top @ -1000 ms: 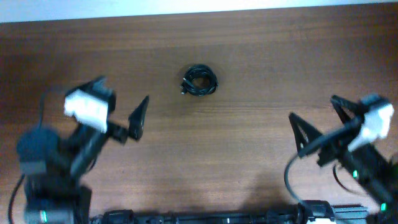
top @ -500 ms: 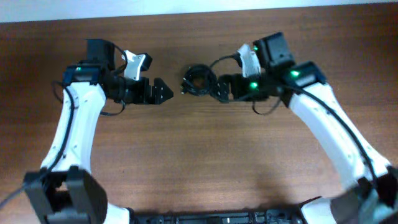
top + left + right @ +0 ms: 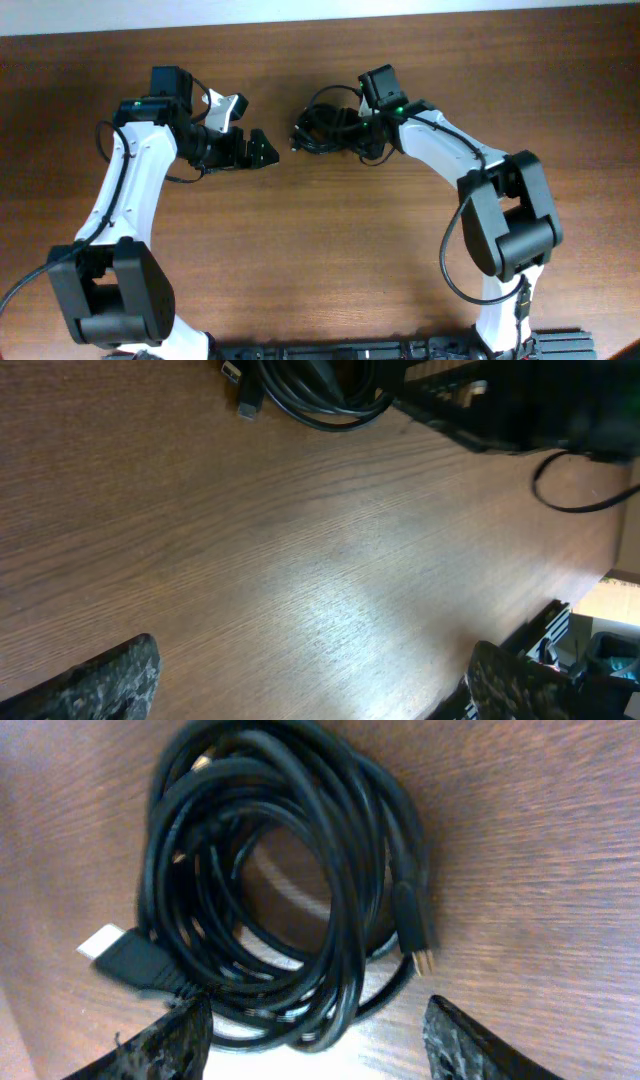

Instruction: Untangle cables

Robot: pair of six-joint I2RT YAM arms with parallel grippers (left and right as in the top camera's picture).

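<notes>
The coil has a side that faces my left gripper. My left gripper should reach that side and grab one cable near its plug end (image 3: 299,143) (image 3: 250,396) to pull it free and untangle the cables.
The cables (image 3: 320,130) are thin black cords wound in one small coil on the brown table, far centre. In the right wrist view the coil (image 3: 285,890) fills the frame, with a white-tipped plug at left and a gold-tipped plug at right. My right gripper (image 3: 315,1035) is open, its fingers straddling the coil's near edge; in the overhead view it (image 3: 357,140) sits at the coil's right side. My left gripper (image 3: 262,150) is open and empty, just left of the coil. The left wrist view shows the coil (image 3: 320,395) at its top edge, well ahead of the open fingers (image 3: 320,685).
The wooden table (image 3: 320,260) spreads out in front of both arms. A pale wall strip (image 3: 320,10) runs along the far edge. The arm bases and a black rail (image 3: 360,350) lie at the near edge.
Both arms swung in from the sides of the table toward the coil, the right one much farther. In the last half second the right gripper closed in onto the coil's right side; the left gripper barely shifted.
</notes>
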